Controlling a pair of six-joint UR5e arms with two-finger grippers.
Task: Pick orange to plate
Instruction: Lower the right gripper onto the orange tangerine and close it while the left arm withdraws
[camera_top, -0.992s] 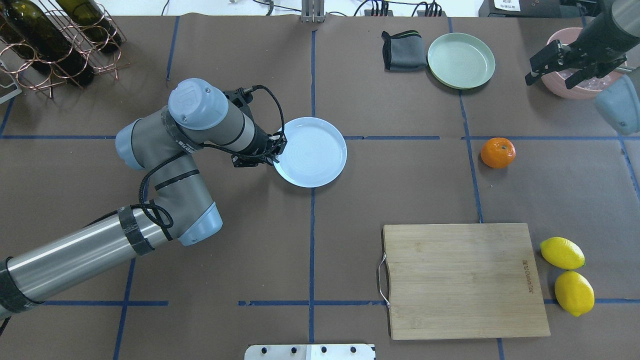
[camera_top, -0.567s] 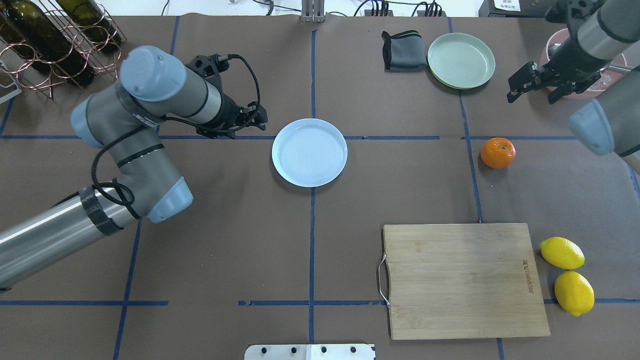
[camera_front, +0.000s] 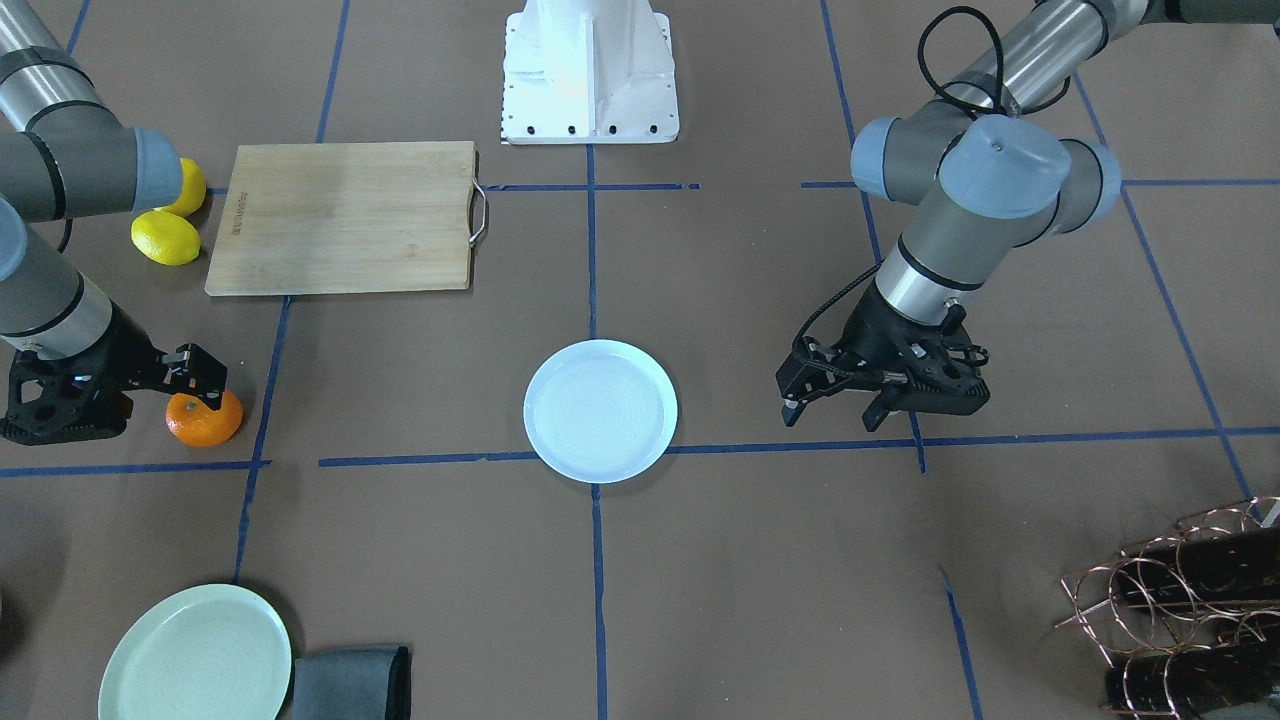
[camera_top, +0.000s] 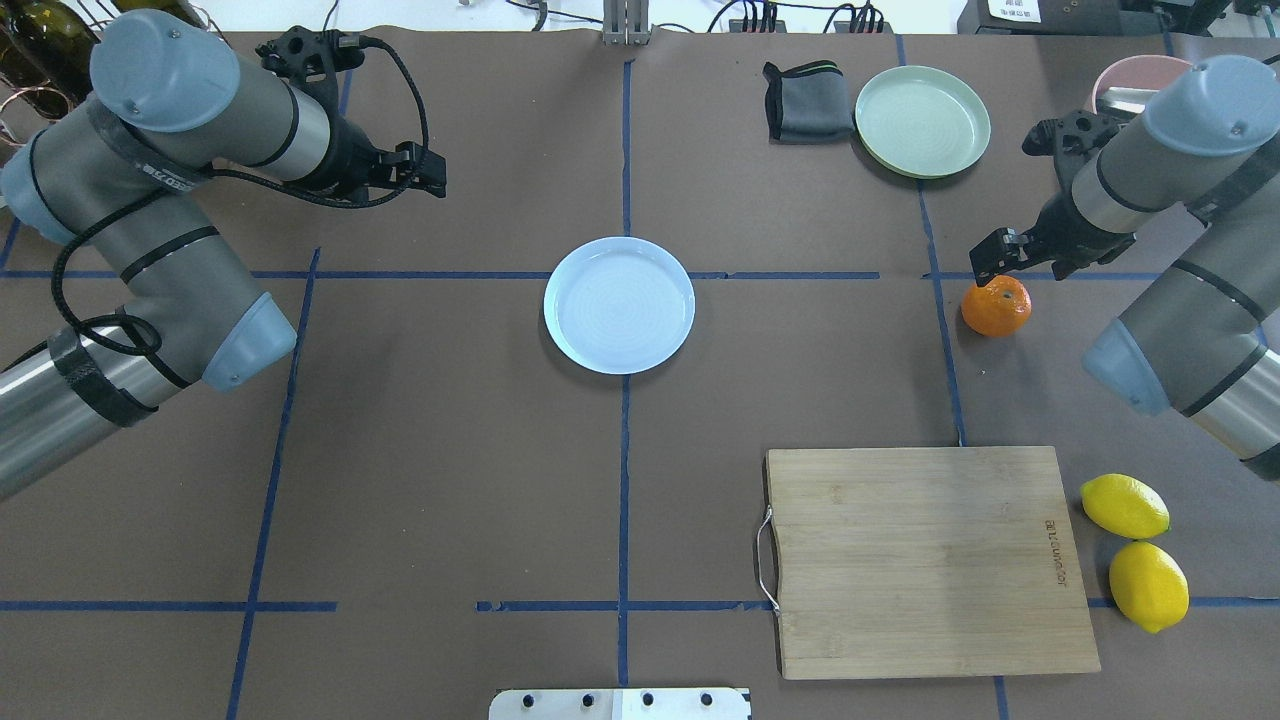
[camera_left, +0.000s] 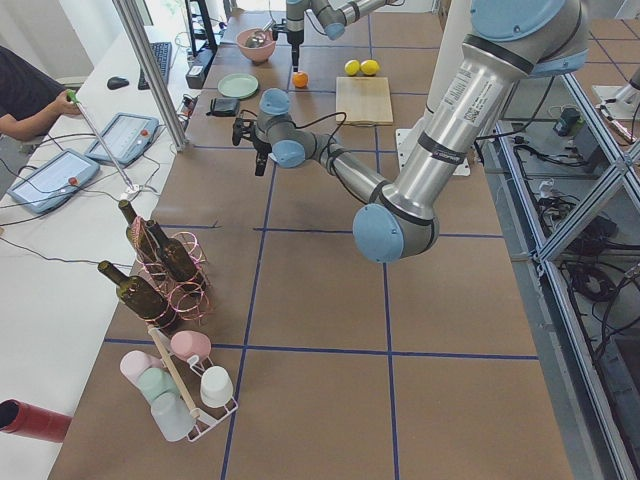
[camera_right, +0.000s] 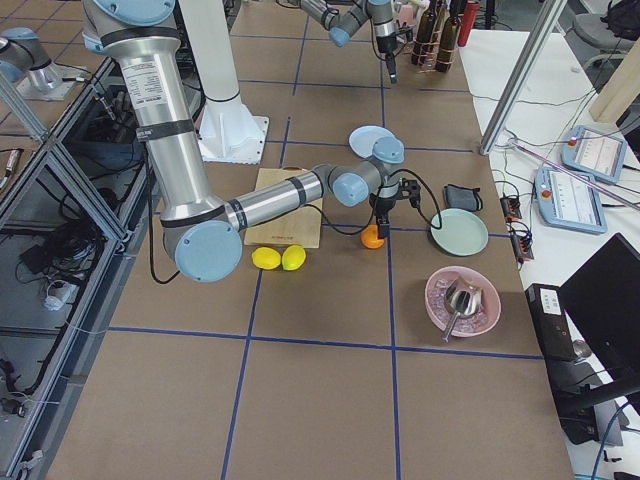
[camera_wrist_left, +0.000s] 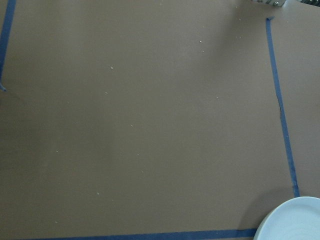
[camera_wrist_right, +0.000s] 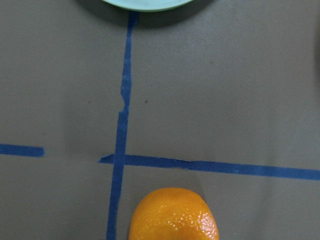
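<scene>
My right gripper grabs the orange's rounded sides next, to move the orange (camera_front: 204, 419) onto the plate (camera_front: 600, 410).
The orange (camera_top: 996, 306) lies on the brown table at the right, also seen at the bottom of the right wrist view (camera_wrist_right: 174, 215). My right gripper (camera_top: 1022, 268) hovers open just behind and above the orange (camera_front: 204, 419), not touching it. The pale bluish-white plate (camera_top: 619, 305) sits empty at the table's centre, its rim showing in the left wrist view's corner (camera_wrist_left: 292, 220). My left gripper (camera_top: 432, 175) is open and empty, well to the left of and behind the plate (camera_front: 600, 410); from the front it (camera_front: 832, 412) points down at bare table.
A mint-green plate (camera_top: 922, 121) and folded grey cloth (camera_top: 805, 100) lie at the back right, with a pink bowl (camera_top: 1125, 75) behind my right arm. A wooden cutting board (camera_top: 925, 560) and two lemons (camera_top: 1125, 505) occupy the front right. A wine rack (camera_front: 1180, 600) stands back left.
My left gripper has drawn away from the plate's edge toward the back left. My right gripper has come from over the pink bowl down to just behind the orange.
</scene>
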